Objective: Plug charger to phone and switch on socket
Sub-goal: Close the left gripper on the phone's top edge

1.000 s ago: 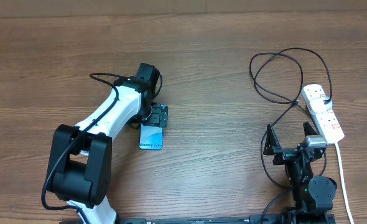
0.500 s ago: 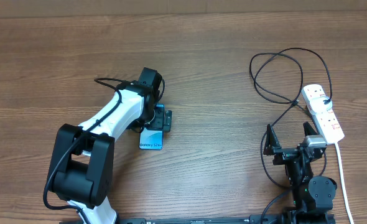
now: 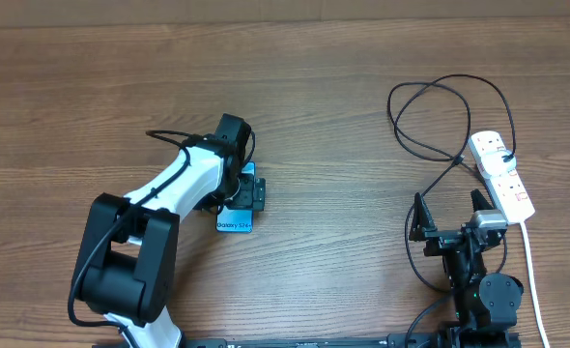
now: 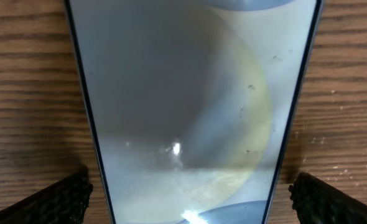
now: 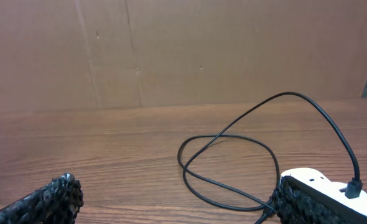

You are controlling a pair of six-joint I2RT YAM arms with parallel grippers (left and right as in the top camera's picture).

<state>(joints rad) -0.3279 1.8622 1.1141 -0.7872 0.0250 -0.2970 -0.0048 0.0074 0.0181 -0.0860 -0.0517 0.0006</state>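
Observation:
My left gripper's open fingers are beside the long edges of the flat phone, one at each. They would hold the phone if they closed now. My left gripper needs to close on the phone.
The phone (image 3: 235, 221), with a light blue screen, lies flat on the wooden table left of centre. My left gripper (image 3: 250, 189) hovers over its middle, open, with a finger on each side. In the left wrist view the phone (image 4: 183, 106) fills the frame, and the fingertips of my left gripper (image 4: 190, 199) stand clear of its edges. The black charger cable (image 3: 459, 79) loops at the right, its plug seated in the white socket (image 3: 503, 176). My right gripper (image 3: 449, 218) is open and empty, near the cable (image 5: 233, 137) and the socket (image 5: 323, 185).
The socket's thick white cord (image 3: 532, 275) runs down toward the front edge at the right. A brown cardboard wall (image 5: 183, 56) stands behind the table. Bare wood (image 3: 333, 193) lies between the phone and the cable.
My left gripper has shifted slightly right and toward the front, settling over the phone's middle. The phone, cable and right arm have not moved.

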